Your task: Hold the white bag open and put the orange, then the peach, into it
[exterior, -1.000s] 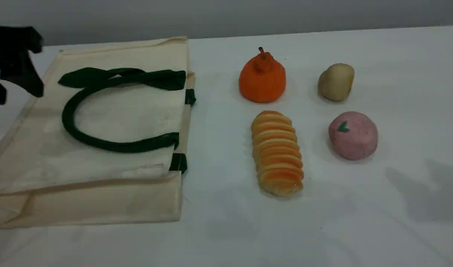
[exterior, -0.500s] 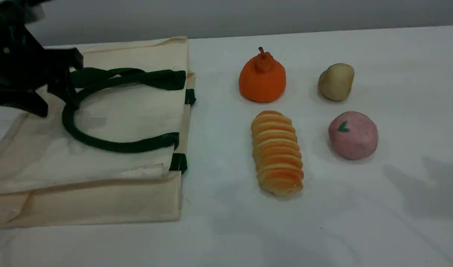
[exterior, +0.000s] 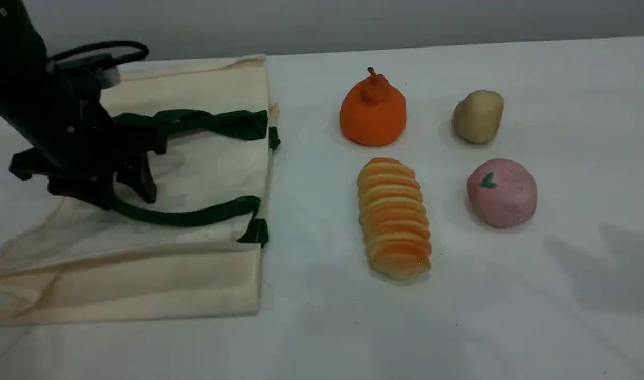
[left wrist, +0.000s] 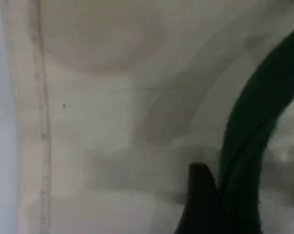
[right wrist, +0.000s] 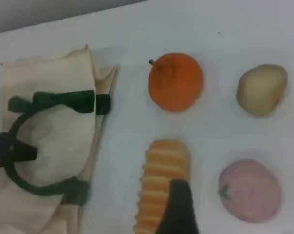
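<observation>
My left gripper is to grab the green handle next, because the handle loops up on top while the white bag lies flat on the tabletop.
The white bag lies flat at the table's left, its dark green handle looped on top. My left gripper is down on the bag, open, its fingers straddling the handle's left bend. In the left wrist view one fingertip rests on the cloth right beside the handle. The orange stands at the back centre and the peach to the right. The right wrist view looks down on the orange and peach; nothing is at the right fingertip.
A ridged bread loaf lies in front of the orange, between bag and peach. A tan potato-like lump sits behind the peach. The table's far edge meets a grey wall. The right arm's shadow falls at the right.
My left arm has swung in from the left edge, rightward and down onto the bag's handle. The handle and the cloth under it have shifted slightly. The foods have not moved.
</observation>
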Tool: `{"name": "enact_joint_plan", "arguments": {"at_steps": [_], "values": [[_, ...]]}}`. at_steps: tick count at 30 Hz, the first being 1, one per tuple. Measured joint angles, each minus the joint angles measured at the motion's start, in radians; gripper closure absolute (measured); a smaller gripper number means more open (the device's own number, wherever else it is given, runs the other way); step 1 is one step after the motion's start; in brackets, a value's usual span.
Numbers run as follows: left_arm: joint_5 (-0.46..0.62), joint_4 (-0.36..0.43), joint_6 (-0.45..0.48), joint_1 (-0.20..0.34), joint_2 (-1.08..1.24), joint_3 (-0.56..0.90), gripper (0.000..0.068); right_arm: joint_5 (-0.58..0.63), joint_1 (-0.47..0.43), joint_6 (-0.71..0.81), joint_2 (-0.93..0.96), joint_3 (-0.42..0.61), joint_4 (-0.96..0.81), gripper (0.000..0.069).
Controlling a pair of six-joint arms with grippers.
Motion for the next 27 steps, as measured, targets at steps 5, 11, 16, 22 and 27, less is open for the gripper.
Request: {"name": "enact_joint_plan", "arguments": {"at_steps": [5, 11, 16, 22, 27], "values": [[0.001, 0.0, -0.001, 0.0, 0.002, -0.001, 0.0369, 0.008, 0.0, 0.0, 0.0, 0.0, 0.0, 0.0157], [0.003, -0.002, -0.001, 0.0, -0.002, -0.001, 0.0622, 0.008, 0.0, 0.0, 0.0, 0.0, 0.001, 0.0157], [0.02, -0.002, -0.001, 0.0, -0.062, -0.001, 0.0622, 0.008, 0.0, -0.014, 0.0, 0.0, 0.041, 0.0157], [0.066, 0.002, 0.024, 0.0, -0.217, -0.001, 0.0622, 0.001, 0.0, -0.084, 0.0, 0.0, 0.122, 0.0157], [0.17, 0.005, 0.088, 0.0, -0.386, -0.001, 0.0622, -0.002, 0.0, -0.194, 0.004, 0.0, 0.246, 0.0157]]}}
